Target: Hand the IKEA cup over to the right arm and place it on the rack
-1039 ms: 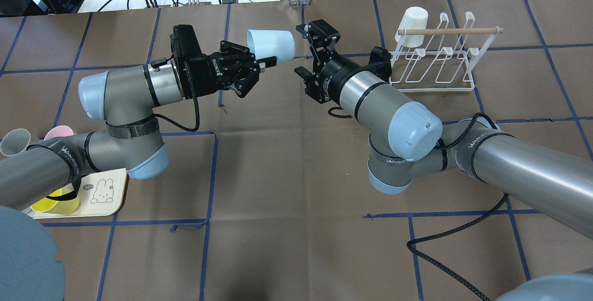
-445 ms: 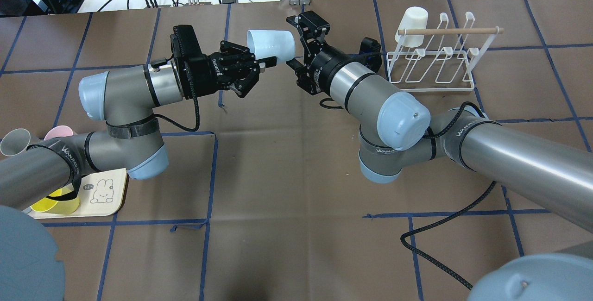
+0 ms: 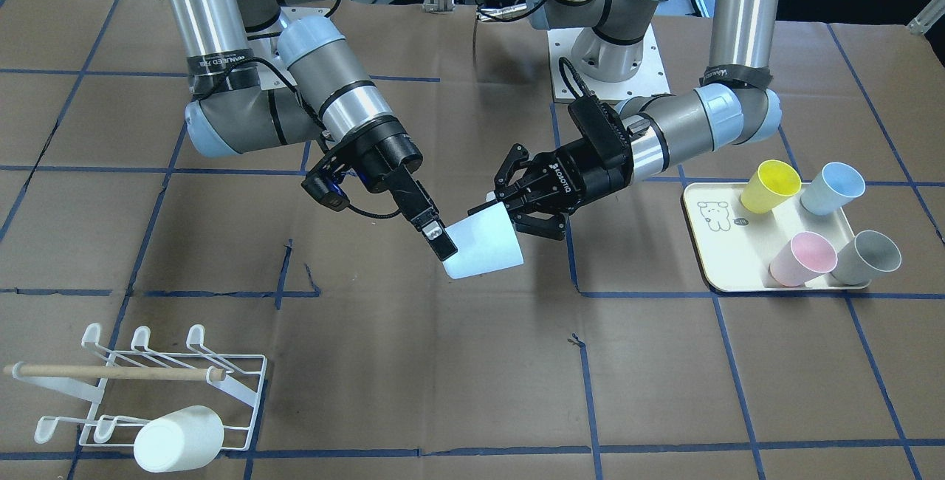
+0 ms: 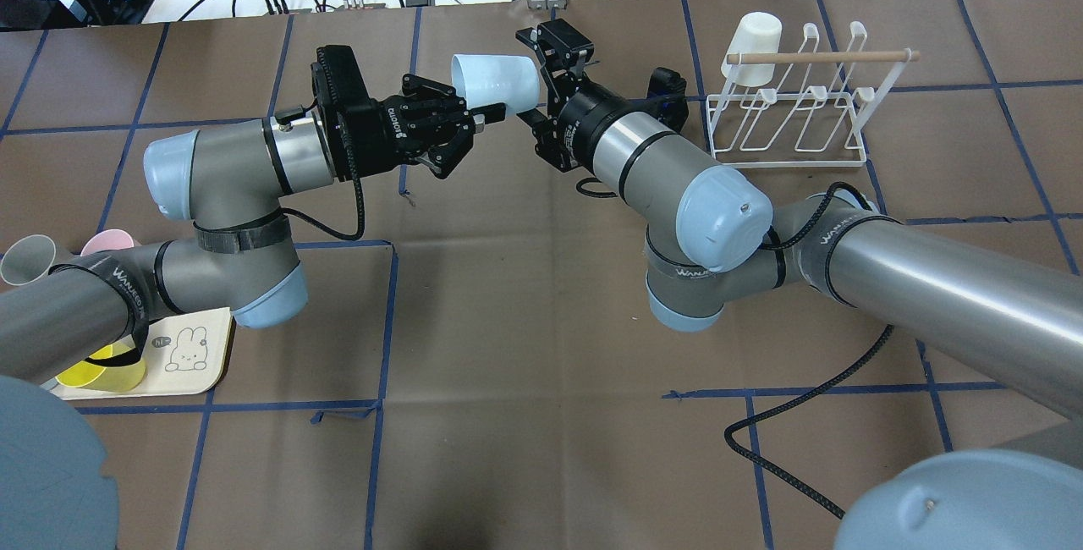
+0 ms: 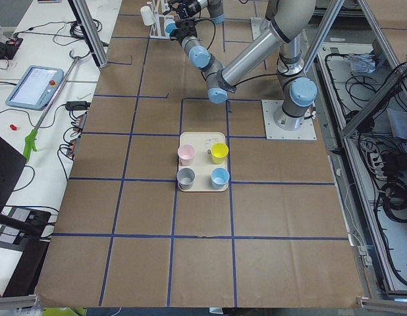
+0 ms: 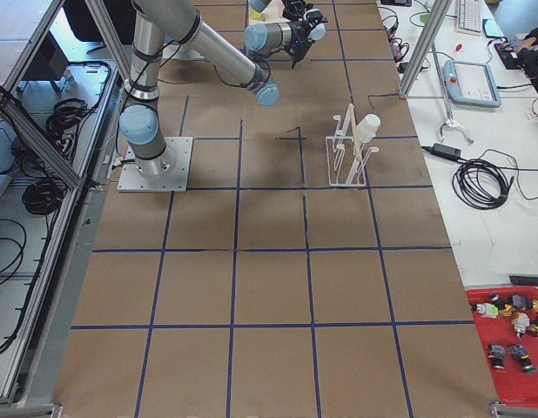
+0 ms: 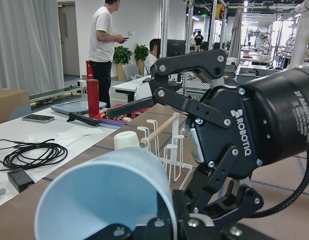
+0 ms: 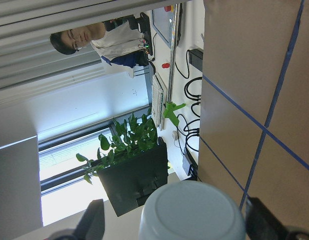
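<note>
The cup should go on the rack (image 3: 173, 374), so next my right gripper needs to take hold of it by its base end (image 3: 458, 252).
My left gripper (image 4: 489, 112) is shut on the rim of a pale blue cup (image 4: 497, 81) and holds it sideways above the table, base pointing at the right arm. My right gripper (image 4: 541, 78) is open, with one finger on each side of the cup's base end. The right wrist view shows the cup's base (image 8: 192, 210) between the two spread fingers (image 8: 264, 222). In the front-facing view the cup (image 3: 483, 247) hangs between the left gripper (image 3: 493, 208) and the right gripper (image 3: 443, 244). The white wire rack (image 4: 795, 114) with a wooden dowel stands beyond the right arm.
A white cup (image 4: 755, 42) hangs on the rack's far left prong. A cream tray (image 3: 709, 244) on the robot's left side holds yellow (image 3: 770, 186), blue (image 3: 832, 188), pink (image 3: 802, 258) and grey (image 3: 865, 258) cups. A black cable (image 4: 787, 465) trails over the table.
My right gripper has moved left toward the cup, and its open fingers now straddle the cup's base. The left gripper and cup have stayed still.
</note>
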Controlling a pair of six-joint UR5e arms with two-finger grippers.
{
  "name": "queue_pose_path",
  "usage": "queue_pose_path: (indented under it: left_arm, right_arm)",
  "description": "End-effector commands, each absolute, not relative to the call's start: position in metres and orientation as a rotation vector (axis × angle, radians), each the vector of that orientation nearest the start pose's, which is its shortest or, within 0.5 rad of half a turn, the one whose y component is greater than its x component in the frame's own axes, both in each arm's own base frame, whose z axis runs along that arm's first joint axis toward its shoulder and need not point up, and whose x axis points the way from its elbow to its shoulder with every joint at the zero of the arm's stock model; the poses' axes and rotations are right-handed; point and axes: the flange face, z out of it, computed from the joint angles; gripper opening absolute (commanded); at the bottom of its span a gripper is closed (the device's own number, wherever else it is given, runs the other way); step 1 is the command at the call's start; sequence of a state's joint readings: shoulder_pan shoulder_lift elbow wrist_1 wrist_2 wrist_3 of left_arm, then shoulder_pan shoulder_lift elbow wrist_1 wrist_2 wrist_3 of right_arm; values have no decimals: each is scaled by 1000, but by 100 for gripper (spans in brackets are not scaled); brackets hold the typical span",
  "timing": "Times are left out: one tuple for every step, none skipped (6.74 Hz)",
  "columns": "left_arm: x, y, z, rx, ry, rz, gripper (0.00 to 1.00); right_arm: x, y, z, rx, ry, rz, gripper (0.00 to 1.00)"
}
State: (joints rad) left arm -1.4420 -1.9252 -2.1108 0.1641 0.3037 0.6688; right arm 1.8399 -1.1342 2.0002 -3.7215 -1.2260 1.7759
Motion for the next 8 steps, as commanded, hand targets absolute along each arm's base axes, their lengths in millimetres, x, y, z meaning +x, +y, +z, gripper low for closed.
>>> queue_pose_path:
  left_arm:
    - [-165, -507, 310, -1101, -1654, 1316, 6]
    - [-165, -507, 310, -1101, -1654, 1316, 6]
    - [-165, -507, 310, -1101, -1654, 1316, 6]
    - [-165, -507, 310, -1101, -1654, 1316, 6]
    - [-165, -507, 310, -1101, -1654, 1316, 7]
    - [-165, -507, 310, -1101, -1654, 1316, 7]
    - [-165, -506, 310, -1102, -1653, 1317, 7]
    - [-165, -506, 310, -1101, -1654, 1316, 7]
  right_arm:
    - [320, -493, 313, 1088, 1514, -444, 96]
    - [322, -492, 314, 1083, 1513, -443, 96]
    - [322, -492, 314, 1083, 1513, -443, 96]
    - [323, -491, 313, 1083, 1516, -439, 96]
    - [327, -488, 314, 1077, 1519, -437, 96]
    - [330, -487, 313, 1075, 1521, -432, 96]
    - [330, -487, 313, 1072, 1522, -432, 96]
    - [328, -488, 313, 1075, 1520, -435, 96]
